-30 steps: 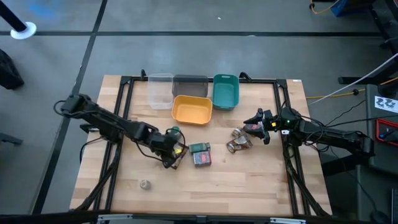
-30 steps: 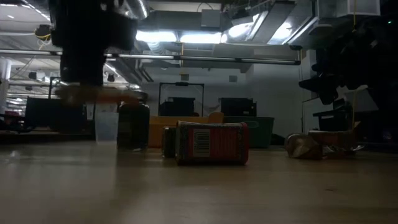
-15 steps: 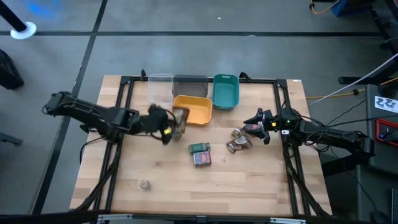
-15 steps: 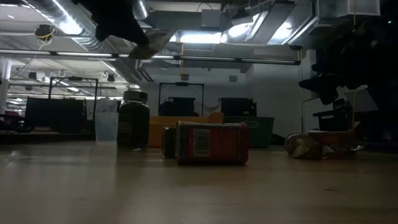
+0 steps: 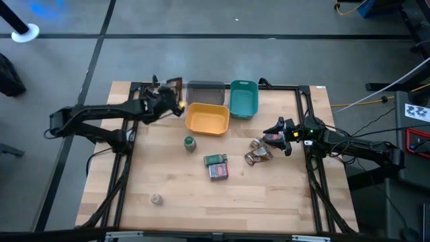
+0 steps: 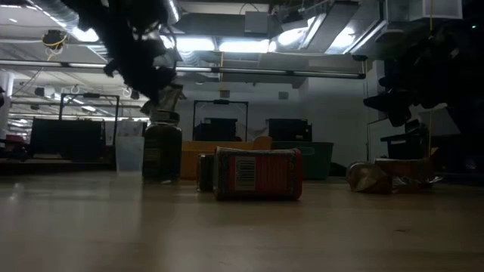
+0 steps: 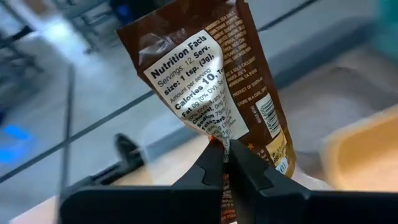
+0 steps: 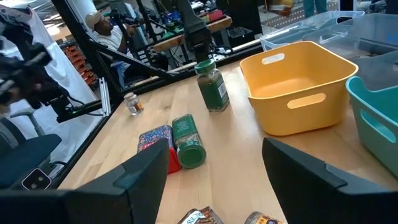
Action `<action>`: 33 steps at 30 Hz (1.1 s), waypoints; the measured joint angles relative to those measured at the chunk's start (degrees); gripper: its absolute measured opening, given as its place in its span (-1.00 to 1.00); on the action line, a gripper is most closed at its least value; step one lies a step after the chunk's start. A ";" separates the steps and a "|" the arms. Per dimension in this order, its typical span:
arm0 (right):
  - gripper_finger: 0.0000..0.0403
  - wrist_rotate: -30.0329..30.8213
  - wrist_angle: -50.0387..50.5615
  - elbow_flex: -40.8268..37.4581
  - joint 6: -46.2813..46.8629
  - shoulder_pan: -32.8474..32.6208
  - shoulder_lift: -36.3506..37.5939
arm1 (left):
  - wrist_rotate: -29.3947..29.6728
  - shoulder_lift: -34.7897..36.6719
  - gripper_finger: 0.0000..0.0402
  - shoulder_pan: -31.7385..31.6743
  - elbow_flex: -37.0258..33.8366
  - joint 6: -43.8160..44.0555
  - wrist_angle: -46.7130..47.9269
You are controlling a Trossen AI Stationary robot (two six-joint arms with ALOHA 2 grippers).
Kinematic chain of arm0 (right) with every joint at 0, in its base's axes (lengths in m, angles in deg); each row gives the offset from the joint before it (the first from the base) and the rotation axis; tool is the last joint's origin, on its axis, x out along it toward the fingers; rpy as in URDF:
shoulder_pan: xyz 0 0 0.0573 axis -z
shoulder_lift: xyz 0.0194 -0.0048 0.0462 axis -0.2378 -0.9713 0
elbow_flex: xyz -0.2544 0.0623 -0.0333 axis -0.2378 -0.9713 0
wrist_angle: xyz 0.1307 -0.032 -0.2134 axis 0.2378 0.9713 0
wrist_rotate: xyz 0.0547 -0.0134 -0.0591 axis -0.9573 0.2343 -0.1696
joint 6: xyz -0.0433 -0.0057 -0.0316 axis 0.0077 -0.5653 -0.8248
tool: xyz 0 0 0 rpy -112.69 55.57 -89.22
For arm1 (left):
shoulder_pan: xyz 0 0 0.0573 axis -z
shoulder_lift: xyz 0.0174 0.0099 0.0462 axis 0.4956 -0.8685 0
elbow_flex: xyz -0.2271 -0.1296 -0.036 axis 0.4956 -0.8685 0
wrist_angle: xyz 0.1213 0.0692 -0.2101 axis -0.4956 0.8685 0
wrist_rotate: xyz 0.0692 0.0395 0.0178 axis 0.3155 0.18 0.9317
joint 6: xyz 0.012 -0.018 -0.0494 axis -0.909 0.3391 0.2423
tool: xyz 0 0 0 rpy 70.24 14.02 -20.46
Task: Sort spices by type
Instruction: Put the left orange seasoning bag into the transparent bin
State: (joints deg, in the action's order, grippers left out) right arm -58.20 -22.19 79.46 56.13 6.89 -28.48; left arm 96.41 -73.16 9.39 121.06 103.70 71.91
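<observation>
I should keep holding the brown packet with my left gripper and lower it about 11 cm toward the clear tray before I let go. Its outer end (image 5: 175, 82) (image 7: 180, 30) still sticks out over the black frame.
My left gripper (image 7: 225, 155) is shut on a brown crinkly packet (image 7: 211, 81) and hangs in the air over the far-left trays, seen in the high view as the left gripper (image 5: 169, 99) with the packet (image 5: 175, 86). A green-capped jar (image 5: 190, 142) stands upright on the table. A second jar (image 5: 216, 160) and a red box (image 5: 219, 172) lie side by side on it. Two brown packets (image 5: 257, 151) lie in front of my right gripper (image 5: 277, 136), which is open and apart from them. A tiny round jar (image 5: 156, 199) sits near the front left. My left gripper pinches the brown packet between its two fingers at the middle of one crinkled edge (image 7: 219, 138). The packet is lifted clear of the table, and its printed back stands out past the fingertips (image 7: 211, 163).
Yellow tray (image 5: 207, 119), grey tray (image 5: 205, 93) and teal tray (image 5: 244, 97) sit along the far side; a clear tray (image 8: 323, 28) lies beside the grey one. A black frame (image 5: 134, 91) borders the table. Bare wood stretches across the near half.
My left gripper has lifted the brown packet from the table's middle, beside the upright jar, and carried it up and toward the far-left trays, turning as it went. The jar it stood over now shows uncovered. The right arm has kept still.
</observation>
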 joint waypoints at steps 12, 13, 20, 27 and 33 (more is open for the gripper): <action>0.28 0.19 -0.09 0.00 -4.29 -0.02 0.00 | -14.04 -5.95 -1.00 -18.60 -10.60 -13.20 -27.66; 0.28 0.50 -0.09 0.01 -4.30 -0.01 0.00 | -15.00 -7.02 -1.00 -19.56 -10.60 -13.76 -28.47; 0.28 0.59 -0.13 0.01 -4.39 -0.01 0.00 | -18.98 -14.51 -1.00 -24.22 -10.60 -14.95 -34.22; 0.28 0.59 -0.13 0.02 -4.38 0.00 0.00 | -19.16 -19.06 -0.98 -25.59 -10.56 -19.01 -35.85; 0.28 0.59 -0.11 0.01 -4.38 0.00 0.00 | -19.18 -20.82 -0.89 -25.61 -10.56 -22.28 -35.90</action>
State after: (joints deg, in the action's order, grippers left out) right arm -57.61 -22.30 79.47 51.76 6.89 -28.48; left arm 77.22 -93.98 -16.22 110.50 81.43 36.01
